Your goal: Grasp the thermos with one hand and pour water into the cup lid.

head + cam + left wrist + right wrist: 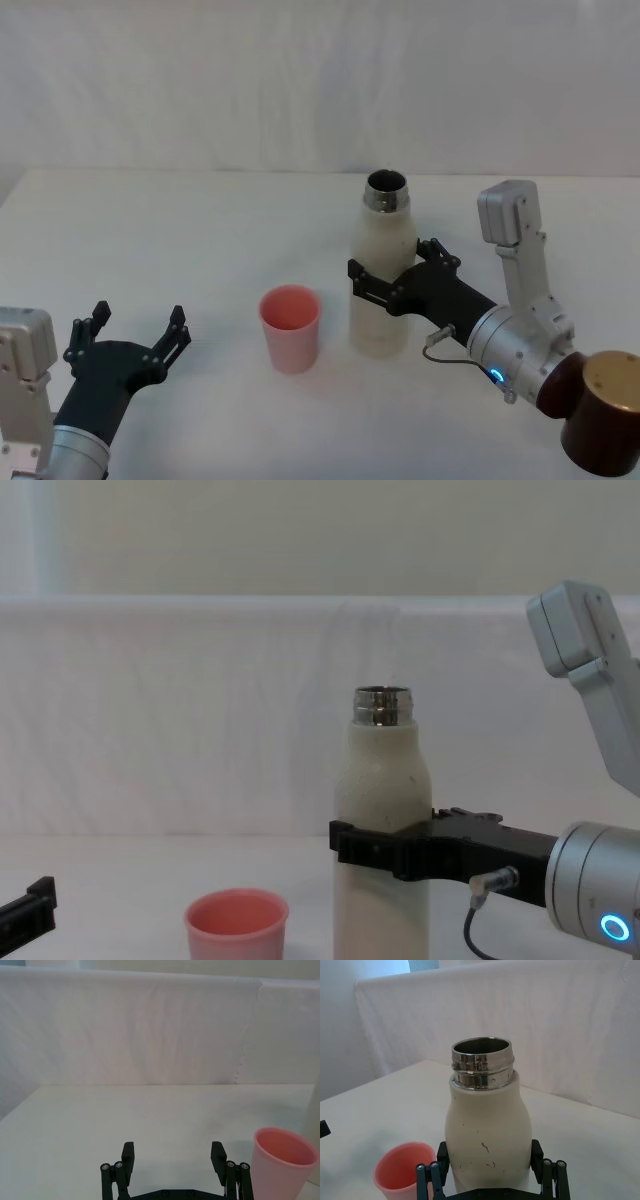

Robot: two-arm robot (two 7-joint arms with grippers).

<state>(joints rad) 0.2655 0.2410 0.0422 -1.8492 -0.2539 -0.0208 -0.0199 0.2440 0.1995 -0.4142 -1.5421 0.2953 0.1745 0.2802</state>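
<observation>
The thermos has to pour water into the cup lid, so its steel neck (383, 707) should stay free. My right gripper needs to grab the thermos by its cream body (384, 785).
The thermos (383, 285) stands upright on the white table, its cream body speckled and its steel neck (482, 1063) uncapped. To its left, a small gap away, the pink cup stands mouth up. My right gripper (390, 262) reaches in from the right at mid-height of the thermos (380, 780). It is open, one finger (443, 1155) on each side of the body, close against it. My left gripper (139, 315) rests open and holds nothing at the near left, well left of the cup.
A white cloth backdrop (200, 710) rises behind the table's far edge. The dark brown cylinder with a gold top (608, 408) at the lower right is part of my right arm. Bare tabletop (200, 230) stretches left of and behind the cup.
</observation>
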